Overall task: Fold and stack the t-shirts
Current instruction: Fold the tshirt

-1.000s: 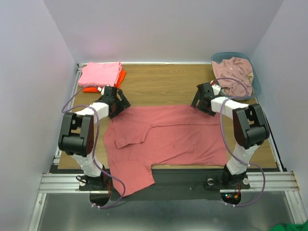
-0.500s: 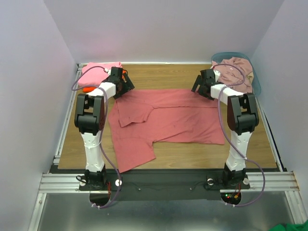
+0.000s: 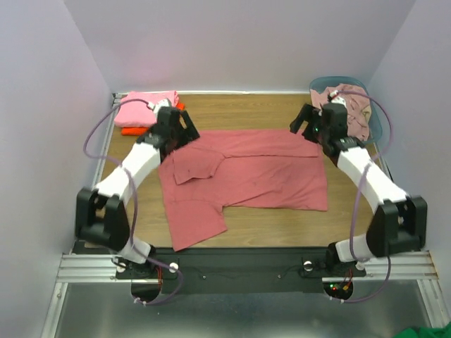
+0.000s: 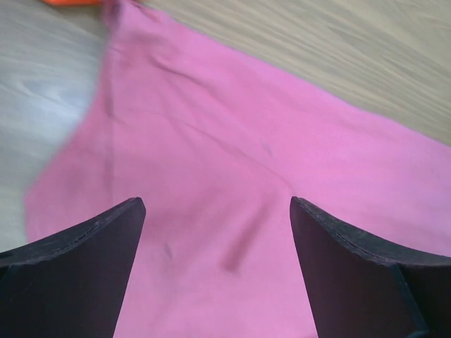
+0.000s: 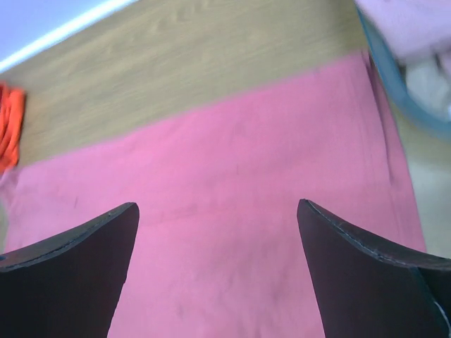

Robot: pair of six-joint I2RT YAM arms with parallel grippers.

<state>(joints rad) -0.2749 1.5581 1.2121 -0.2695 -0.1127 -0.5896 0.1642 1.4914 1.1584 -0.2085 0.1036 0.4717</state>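
Note:
The left gripper should next grab the hem of the near sleeve [image 3: 201, 238] of the coral-red t-shirt, so that the sleeve can be folded inward over the t-shirt's body [image 3: 261, 172].
A dusty coral-red t-shirt [image 3: 246, 172] lies spread flat on the wooden table, one sleeve folded in at the left. My left gripper [image 3: 187, 134] hovers open over its far left corner. In the left wrist view my left gripper [image 4: 215, 204] has only cloth [image 4: 232, 162] between its fingers. My right gripper [image 3: 301, 129] hovers open over the far right corner. It is empty in the right wrist view [image 5: 218, 205] above the shirt [image 5: 232, 162]. A folded bright pink t-shirt [image 3: 144, 109] lies on an orange one [image 3: 130, 131] at the back left. A pale dusty-pink t-shirt [image 3: 349, 109] sits in the basket.
The blue-grey plastic basket [image 3: 375, 130] stands at the back right corner, its rim close to the right gripper [image 5: 394, 84]. Bare wood [image 3: 239, 113] lies behind the shirt. The orange cloth edge shows in both wrist views [image 4: 70, 2] [image 5: 8, 127].
The coral-red shirt was dragged away from the table's front edge toward the back. Since then it lies still, and both arms have swung their elbows outward with grippers above its far corners.

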